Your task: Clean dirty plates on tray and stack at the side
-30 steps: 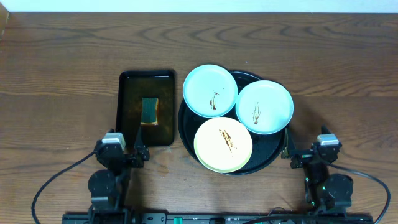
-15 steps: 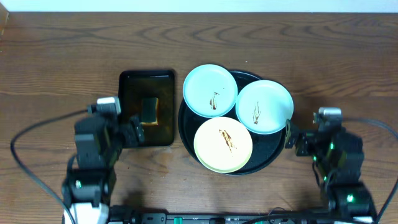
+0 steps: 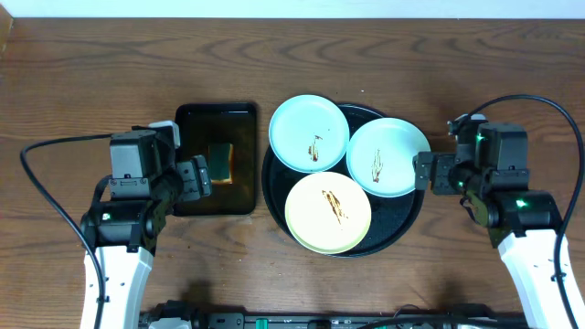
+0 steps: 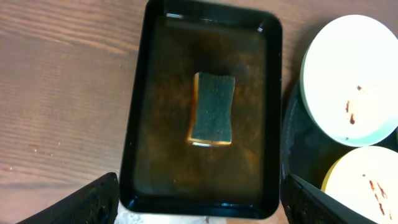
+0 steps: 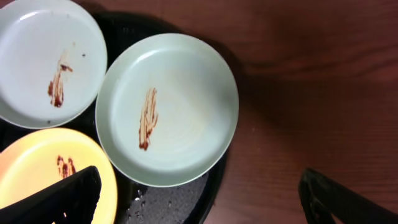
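Note:
The left gripper picks up the sponge across its long sides from the sponge's green side next, and its yellow side beneath stays free to clean dirty plates.
Three plates with brown smears lie on the round black tray: a pale blue one at the back left, a pale blue one at the right, and a pale yellow one in front. My left gripper is open and empty above the near end of the rectangular tray; in the left wrist view its fingers straddle that end. My right gripper is open and empty at the round tray's right rim. In the right wrist view its fingers flank the near edge of the right blue plate.
A rectangular black tray left of the round tray holds shallow liquid and a green-yellow sponge, which also shows in the left wrist view. Bare wooden table lies behind and to both sides. Cables trail from both arms.
Both arms have lifted from the table's front edge and moved forward. The left one now hangs over the rectangular tray, the right one at the round tray's right rim. The plates have not moved.

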`<state>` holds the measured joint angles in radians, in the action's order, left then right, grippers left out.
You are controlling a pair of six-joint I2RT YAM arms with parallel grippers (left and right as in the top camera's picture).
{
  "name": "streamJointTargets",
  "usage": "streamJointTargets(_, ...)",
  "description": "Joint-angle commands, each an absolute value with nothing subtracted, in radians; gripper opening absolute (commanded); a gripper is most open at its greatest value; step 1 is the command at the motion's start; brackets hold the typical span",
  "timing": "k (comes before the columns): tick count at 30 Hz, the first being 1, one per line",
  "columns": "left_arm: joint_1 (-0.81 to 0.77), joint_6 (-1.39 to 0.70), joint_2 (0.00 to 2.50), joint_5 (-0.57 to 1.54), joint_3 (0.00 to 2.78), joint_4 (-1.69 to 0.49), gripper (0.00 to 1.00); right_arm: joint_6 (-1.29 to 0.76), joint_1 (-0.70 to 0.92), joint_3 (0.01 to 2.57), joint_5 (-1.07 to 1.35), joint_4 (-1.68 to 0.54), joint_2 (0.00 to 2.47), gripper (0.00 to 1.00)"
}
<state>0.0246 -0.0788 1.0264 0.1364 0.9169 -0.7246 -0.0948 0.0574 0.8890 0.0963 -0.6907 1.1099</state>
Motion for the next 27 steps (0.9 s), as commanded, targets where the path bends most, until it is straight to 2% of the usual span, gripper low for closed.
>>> streamJointTargets(1, 0.027, -0.087, 1.026, 0.195, 0.939, -0.684, 0.83, -0.081, 0.046, 0.911, 0.078, -0.681, 1.110, 0.99)
streamJointTargets(6, 0.027, -0.087, 1.078, 0.194, 0.953, -0.558, 0.83, -0.086, 0.046, 0.912, 0.057, -0.681, 1.111, 0.99)
streamJointTargets(13, 0.004, -0.055, 1.288, 0.144, 1.053, -0.546, 0.77, -0.104, 0.046, 0.911, 0.057, -0.684, 1.111, 0.99)
streamJointTargets(21, -0.091, -0.038, 1.521, 0.068, 1.059, -0.514, 0.76, -0.104, 0.046, 0.911, 0.057, -0.689, 1.111, 0.99)
streamJointTargets(27, -0.115, -0.043, 1.663, 0.007, 1.059, -0.502, 0.71, -0.104, 0.046, 0.911, 0.057, -0.692, 1.111, 0.99)
